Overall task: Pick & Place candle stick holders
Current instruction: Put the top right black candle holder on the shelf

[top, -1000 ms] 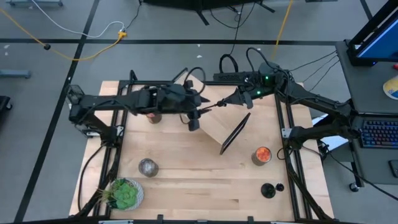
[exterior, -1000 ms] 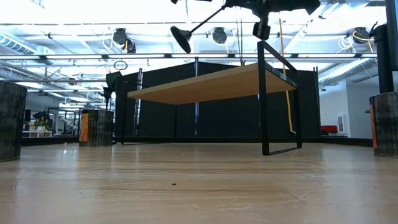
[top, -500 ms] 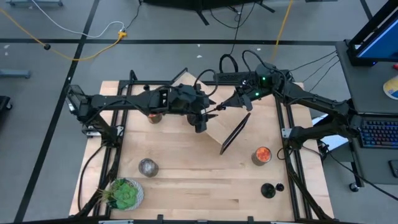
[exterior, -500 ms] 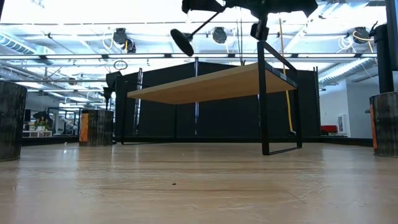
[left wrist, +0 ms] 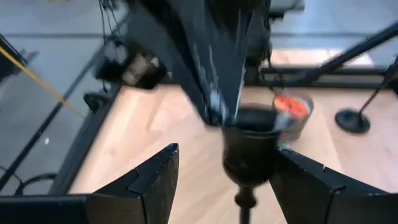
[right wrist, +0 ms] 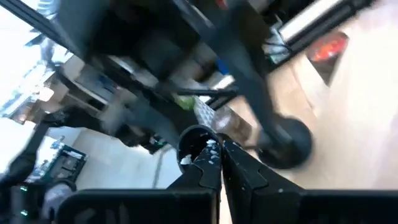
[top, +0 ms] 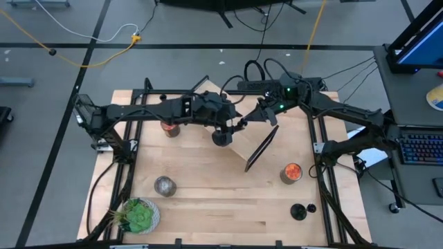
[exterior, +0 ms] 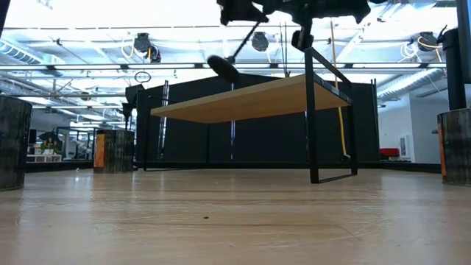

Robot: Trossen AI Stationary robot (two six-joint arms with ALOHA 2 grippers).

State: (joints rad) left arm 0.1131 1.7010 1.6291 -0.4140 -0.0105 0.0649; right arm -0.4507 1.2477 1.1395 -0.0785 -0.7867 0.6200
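Note:
The left gripper grabs the candle stick holder by its cup (left wrist: 249, 152), below the cup's rim, next, to take the holder over from my right gripper.
A black candle stick holder (exterior: 241, 47) hangs in the air above the table's middle. Its cup end (left wrist: 250, 144) is up and its round base (exterior: 223, 68) is lower, toward the left arm. My right gripper (top: 245, 124) is shut on the cup end. My left gripper (top: 223, 133) is open, with one finger (left wrist: 155, 180) on each side of the holder just below the cup, apart from it. One more holder stands on its base at the table's near right. It shows in the left wrist view (left wrist: 352, 119). My right gripper pinches the rim of the holder's cup (right wrist: 194, 140) between its two shut fingers (left wrist: 214, 93). It comes slanting down from the table's far right. The holder is lifted clear and slants, with its stem and base pointing down toward the left arm.
A small wooden shelf (top: 243, 142) on a black frame (top: 260, 149) stands at the table's middle, under the grippers. An orange-topped can (top: 291, 172) stands to the right. A grey-topped can (top: 165, 185) and a green plant (top: 138, 215) are near left, and another can (top: 169, 128) is far left.
My left gripper has moved toward the table's right, up to the held holder, so its open fingers now flank it. My right gripper has shifted a little toward the left arm. The holder has tipped, and its base has sunk lower and gone right in the low view.

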